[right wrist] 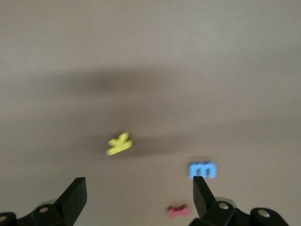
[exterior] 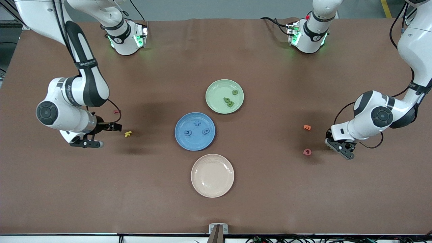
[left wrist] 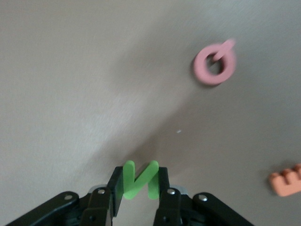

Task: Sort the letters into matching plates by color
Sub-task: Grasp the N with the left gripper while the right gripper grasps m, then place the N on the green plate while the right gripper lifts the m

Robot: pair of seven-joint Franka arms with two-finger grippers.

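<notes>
The blue m belongs on the blue plate (exterior: pixel 182 141), so my right gripper will grab the m by its outer legs next.
The pale green plate (exterior: pixel 216 88) holds three green letters (exterior: pixel 230 100). Beside it, nearer the front camera, the blue plate (exterior: pixel 182 141) holds three blue letters (exterior: pixel 197 129). My left gripper (exterior: pixel 341 148) (left wrist: pixel 139 178) is low over the table at the left arm's end and is shut on a bright green letter N (left wrist: pixel 129 181), which the front view does not show. My right gripper (exterior: pixel 101 135) (right wrist: pixel 139 188) stands open, raised above the table at the right arm's end. A blue letter m (right wrist: pixel 203 169) lies by one of its fingertips (right wrist: pixel 200 188).
A cream-beige plate (exterior: pixel 212 175) sits nearest the front camera. An orange letter (exterior: pixel 306 127) (left wrist: pixel 287 181) and a pink letter (exterior: pixel 307 152) (left wrist: pixel 215 64) lie beside the left gripper. A yellow letter (exterior: pixel 128 134) (right wrist: pixel 119 144) and a small dark red piece (right wrist: pixel 178 211) lie by the right gripper.
</notes>
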